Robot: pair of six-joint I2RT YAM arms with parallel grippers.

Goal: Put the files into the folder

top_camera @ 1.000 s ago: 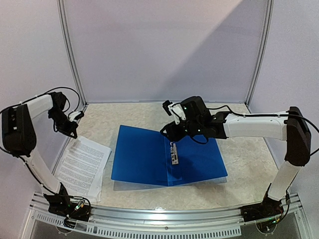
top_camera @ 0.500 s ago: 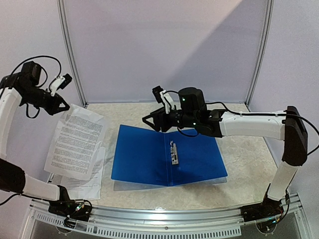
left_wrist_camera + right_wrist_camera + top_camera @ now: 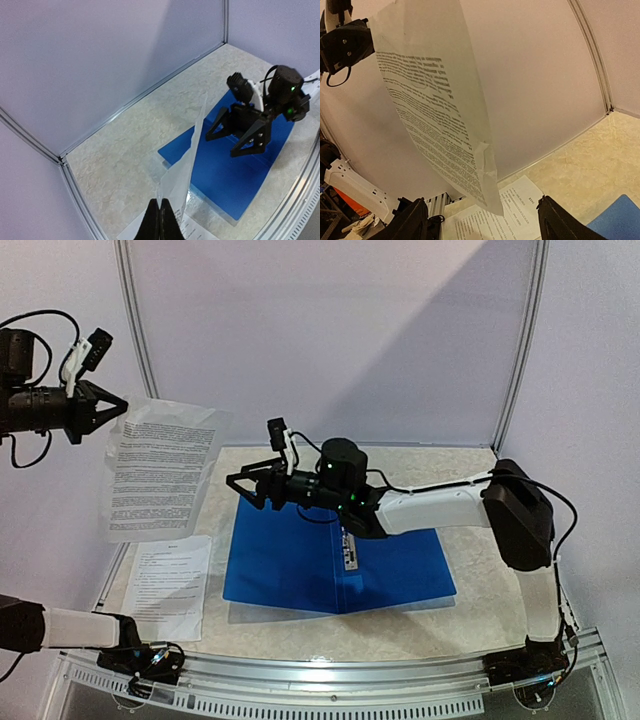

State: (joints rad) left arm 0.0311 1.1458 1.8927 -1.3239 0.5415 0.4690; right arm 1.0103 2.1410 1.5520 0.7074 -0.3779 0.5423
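The sheet's other edge is to go in at the folder's clip, so the right gripper next needs to grip the hanging sheet's side edge opposite the left gripper.
My left gripper (image 3: 108, 405) (image 3: 160, 204) is shut on the top corner of one of the files, a printed white sheet (image 3: 160, 470) (image 3: 189, 155) (image 3: 435, 100) that hangs in the air over the table's left side. Its lower corner is creased. More of the files (image 3: 168, 585) (image 3: 520, 207) lie flat on the table left of the folder. The blue folder (image 3: 290, 560) (image 3: 225, 175) lies open, its metal clip (image 3: 350, 550) at the spine. My right gripper (image 3: 247, 492) (image 3: 481, 200) stands open over the folder's left cover, facing the hanging sheet and apart from it.
White booth walls with metal corner posts (image 3: 140, 350) close in the back and sides. The marbled tabletop (image 3: 480, 570) shows to the right of the folder. A perforated metal rail (image 3: 330, 680) runs along the near edge between the arm bases.
My left gripper has lifted the sheet off the table stack, high and to the left. My right gripper left the folder's clip, swung left towards the sheet and opened wider.
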